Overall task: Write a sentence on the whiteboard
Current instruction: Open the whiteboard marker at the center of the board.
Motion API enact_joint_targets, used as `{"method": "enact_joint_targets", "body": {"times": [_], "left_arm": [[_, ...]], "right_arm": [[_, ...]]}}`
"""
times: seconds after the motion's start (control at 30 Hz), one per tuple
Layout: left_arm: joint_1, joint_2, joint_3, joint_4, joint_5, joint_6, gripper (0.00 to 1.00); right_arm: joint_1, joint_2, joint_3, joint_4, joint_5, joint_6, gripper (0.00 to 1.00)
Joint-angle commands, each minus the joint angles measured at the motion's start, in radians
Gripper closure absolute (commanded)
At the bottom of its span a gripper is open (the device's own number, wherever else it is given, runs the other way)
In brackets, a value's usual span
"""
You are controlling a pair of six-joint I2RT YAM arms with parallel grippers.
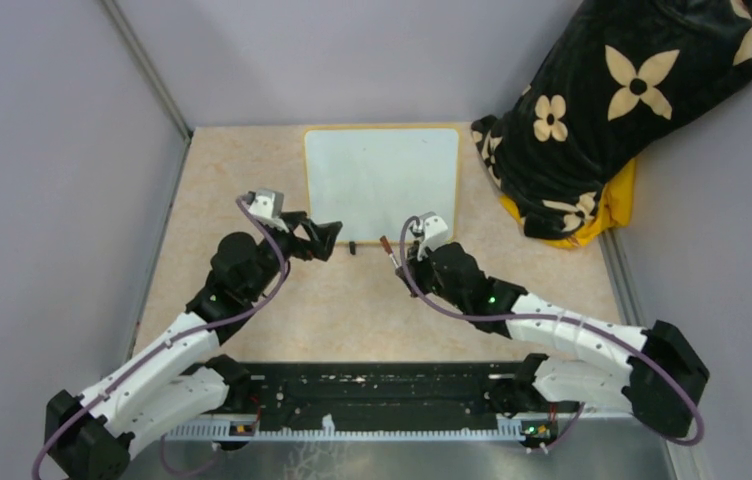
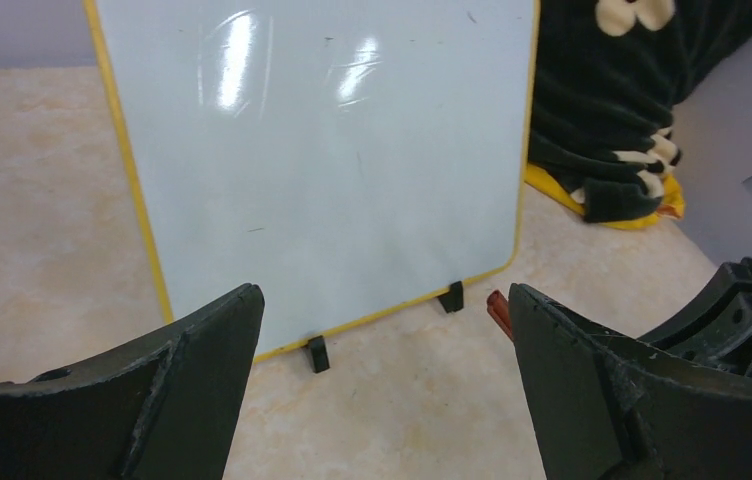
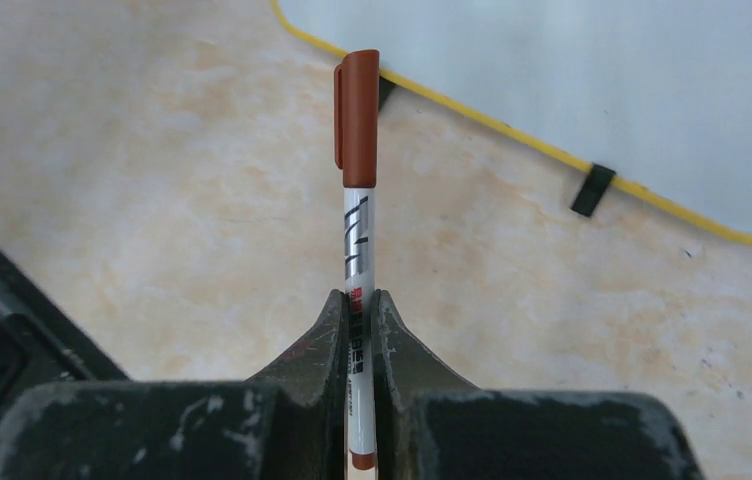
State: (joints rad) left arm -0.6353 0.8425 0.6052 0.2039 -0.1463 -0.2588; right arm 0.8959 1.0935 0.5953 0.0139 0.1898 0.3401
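Next, my left gripper should grab the marker's reddish-brown cap (image 1: 386,244) (image 2: 500,312), to uncap the marker for writing, leaving the white body to my right gripper.
The whiteboard (image 1: 382,183) stands at the back of the table on two small black feet, with a thin yellow frame. Its white face is blank; no sentence shows on it in any view. It also shows in the left wrist view (image 2: 322,160) and the right wrist view (image 3: 592,80). My right gripper (image 3: 358,296) is shut on a white marker (image 3: 357,230) with a reddish-brown cap (image 3: 358,115) still on, pointing toward the board's lower edge. In the top view the marker (image 1: 388,248) is just in front of the board. My left gripper (image 2: 382,300) is open and empty in front of the board's lower left.
A black blanket with cream flower shapes (image 1: 617,110) lies over something yellow (image 1: 607,210) at the back right, close to the board's right edge. Grey walls enclose the table on the left, back and right. A black rail (image 1: 382,395) runs along the near edge.
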Motion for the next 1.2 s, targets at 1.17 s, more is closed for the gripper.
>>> {"method": "enact_joint_targets", "body": {"times": [1.17], "left_arm": [[-0.005, 0.093, 0.099, 0.161, 0.584, -0.487, 0.3]], "right_arm": [[0.077, -0.208, 0.087, 0.331, -0.274, 0.096, 1.0]]}}
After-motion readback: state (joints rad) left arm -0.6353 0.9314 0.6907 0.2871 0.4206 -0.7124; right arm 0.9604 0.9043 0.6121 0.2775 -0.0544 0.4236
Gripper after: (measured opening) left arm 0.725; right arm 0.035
